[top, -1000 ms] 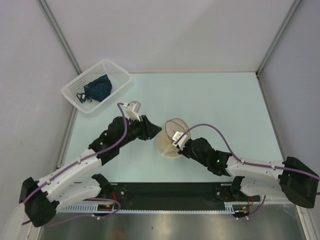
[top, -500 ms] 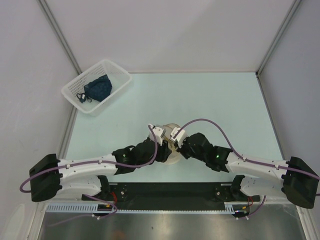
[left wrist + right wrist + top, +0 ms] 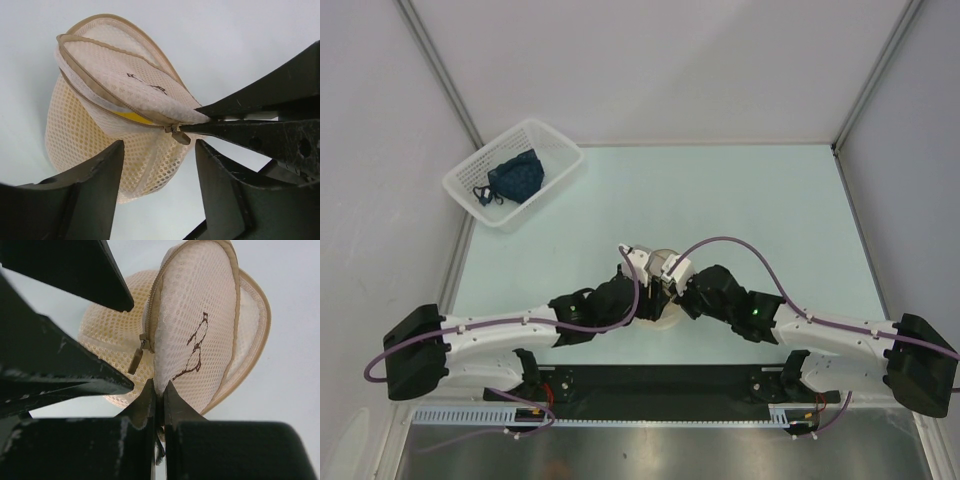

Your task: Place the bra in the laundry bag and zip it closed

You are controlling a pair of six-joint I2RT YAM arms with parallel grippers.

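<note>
I need to zip the laundry bag closed, so my left gripper should next grab the hanging zip pull, beside my right gripper's grip on the lid's edge.
The laundry bag is a cream mesh drum standing upright, its lid with a dark bra drawing partly unzipped. A sliver of the yellow bra shows inside through the gap. My right gripper is shut on the lid's edge. Just beside that grip hangs the zip pull. My left gripper is open, its jaws standing either side of the bag's lower wall, below the pull and not touching it. In the top view both grippers meet over the bag and hide most of it.
A white slatted basket holding a dark blue garment stands at the far left corner. Grey walls close in the table on the left, back and right. A black rail runs along the near edge.
My left arm has swung from the bag's left side round to its near side, and its jaws have opened wider. The right gripper has kept its hold on the lid.
</note>
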